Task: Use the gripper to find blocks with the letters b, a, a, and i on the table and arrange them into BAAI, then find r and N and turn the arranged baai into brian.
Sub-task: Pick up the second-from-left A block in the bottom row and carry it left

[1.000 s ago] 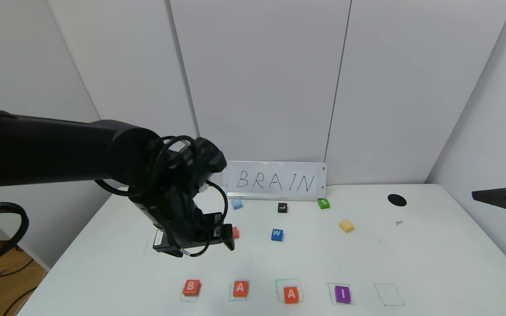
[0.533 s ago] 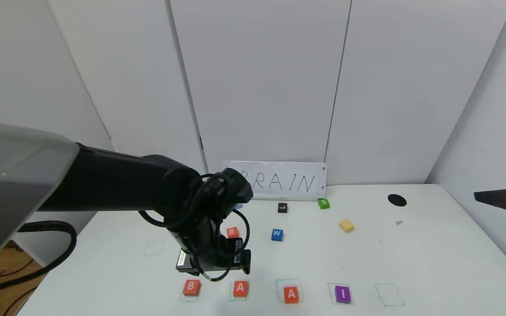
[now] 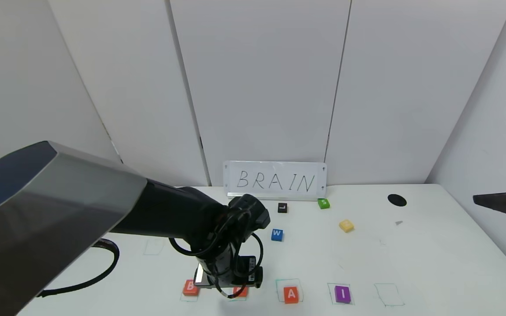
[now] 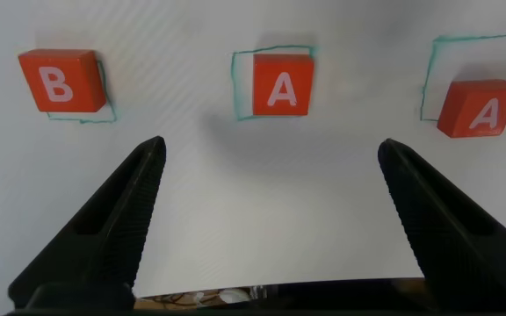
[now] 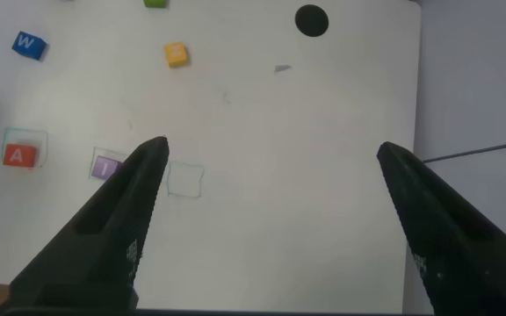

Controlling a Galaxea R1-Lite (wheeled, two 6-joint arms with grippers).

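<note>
The orange-red A lies beyond my fingers in the left wrist view, so my left gripper should lower about 4 cm next, before it closes on the A.
On the white table [image 3: 433, 263] a front row holds orange-red B [image 3: 189, 287], an orange-red A [image 3: 240, 291] partly under my left arm, a second A [image 3: 291, 294] and purple I [image 3: 342, 294]. My left gripper [image 3: 229, 287] hovers just by the first A, open and empty. The left wrist view shows it [image 4: 272, 147] with B [image 4: 55, 81], the first A [image 4: 281, 85] and the second A [image 4: 481, 107] beyond its tips. The yellow N [image 3: 346, 225] lies at mid right. The R block is hidden behind my left arm. My right gripper [image 3: 503, 202] hangs open at the far right, also shown in its own wrist view [image 5: 272, 149].
A BRAIN sign [image 3: 275, 181] stands at the back. Blue W [image 3: 276, 235], black L [image 3: 282, 207] and green S [image 3: 323, 203] lie mid-table. A bare green square [image 3: 389, 294] follows the I. A black hole [image 3: 396, 200] is at back right.
My left arm has swung toward me and down, from beside the R block to over the B and first A. The R is now hidden behind it. The right arm stayed put.
</note>
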